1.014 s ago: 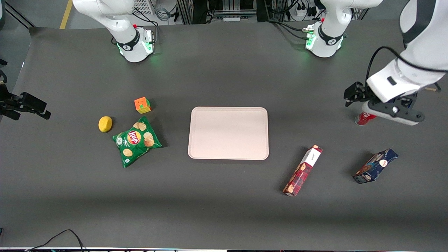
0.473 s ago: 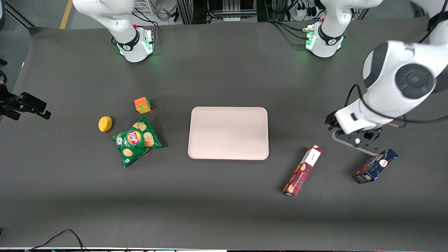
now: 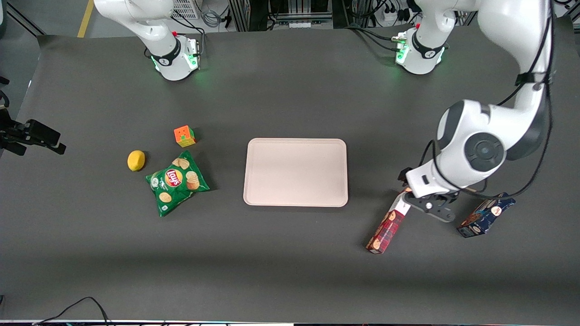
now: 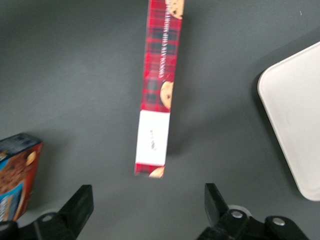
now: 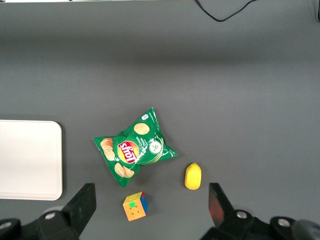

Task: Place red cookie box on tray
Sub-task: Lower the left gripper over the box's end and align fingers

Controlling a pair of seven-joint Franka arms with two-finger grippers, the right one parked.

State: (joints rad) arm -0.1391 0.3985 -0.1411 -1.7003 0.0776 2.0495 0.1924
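My gripper is to grab the red cookie box next by its tartan part beside the white panel. Then it can set the box on the tray.
The red cookie box lies flat on the dark table, a long tartan carton with a white end panel. It is beside the tray and slightly nearer the front camera. The pale pink tray holds nothing. My gripper hovers above the table just off the box's white end. In the left wrist view the gripper is open, its two black fingers spread wide with bare table between them. The cookie box lies just ahead of them, apart from both, and a corner of the tray shows too.
A dark blue box lies close beside my gripper, toward the working arm's end of the table. Toward the parked arm's end lie a green chips bag, a lemon and a colour cube.
My arm has swung from near the red soda bottle toward the front camera and the tray, ending just off the cookie box's white end. The box and tray have not moved.
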